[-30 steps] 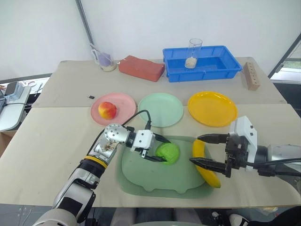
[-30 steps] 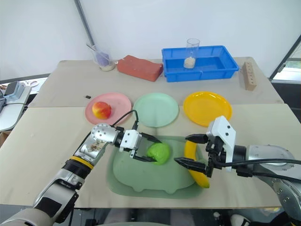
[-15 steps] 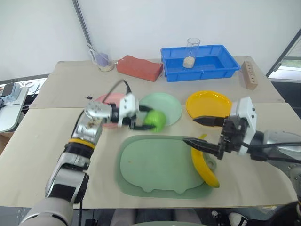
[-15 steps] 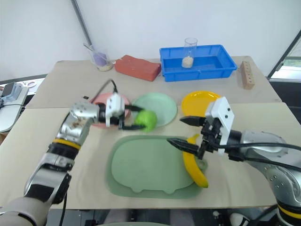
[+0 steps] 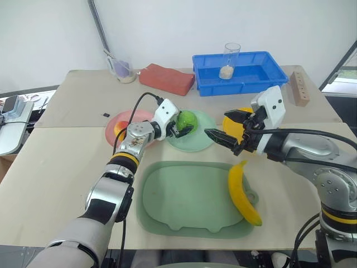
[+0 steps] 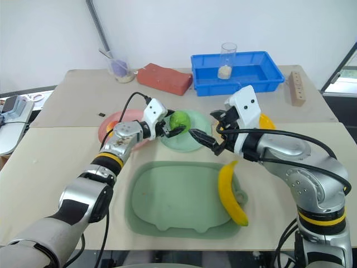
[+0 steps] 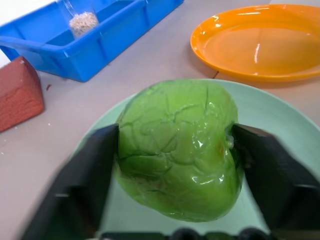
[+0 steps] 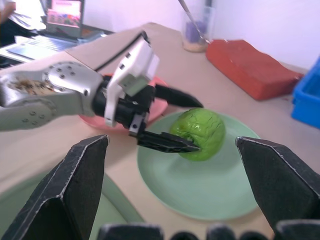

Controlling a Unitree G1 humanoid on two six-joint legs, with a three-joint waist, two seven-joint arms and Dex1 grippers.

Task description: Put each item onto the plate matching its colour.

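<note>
The long banana lies in a curve along the tray's side. I should grab it around its middle next with my right gripper, so it stays balanced.
The lumpy green fruit rests on the mint green plate. My left gripper is open, with one finger on each side of the fruit. My right gripper hangs open and empty just right of that plate, in front of the orange-yellow plate, which it partly covers. The yellow banana lies along the right side of the big green tray. The red-and-yellow apple sits on the pale pink plate, mostly hidden behind my left arm.
At the back stand a blue bin with a glass jar, a brick-red block and a cup with a spoon. A wooden peg block lies at the far right.
My left gripper carried the green fruit from the tray forward to the mint green plate and opened. My right gripper rose from the banana toward the plates, still open.
</note>
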